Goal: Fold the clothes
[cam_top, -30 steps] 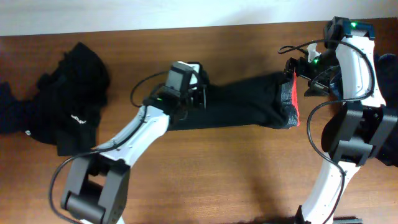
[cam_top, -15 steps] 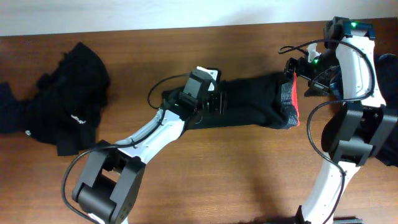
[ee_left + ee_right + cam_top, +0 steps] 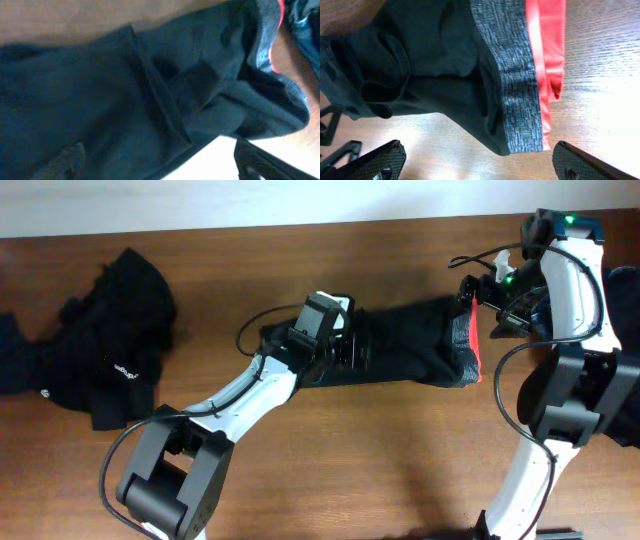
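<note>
My right gripper should next pick up the black trousers (image 3: 400, 345) by the waistband (image 3: 466, 302), to fold the waistband end over the legs.
Black trousers (image 3: 400, 345) lie flat across the middle of the wooden table, their speckled grey waistband (image 3: 515, 75) and red lining (image 3: 545, 45) at the right end. My left gripper (image 3: 347, 348) hovers open over the trouser legs. In the left wrist view black fabric (image 3: 125, 100) with a folded seam fills the frame, and the left gripper (image 3: 160, 167) has nothing pinched. My right gripper (image 3: 482, 305) stands open beside the waistband's far corner; in the right wrist view the waistband's end shows between that gripper's fingertips.
A heap of more dark clothes (image 3: 110, 350), one with a small white logo, lies at the table's left end. The table's far edge (image 3: 300, 225) meets a white wall. Bluish cloth (image 3: 305, 25) shows beyond the waistband at the right.
My left gripper moved right along the trousers, then went from shut to open, letting go of the fabric. The right arm stayed still.
</note>
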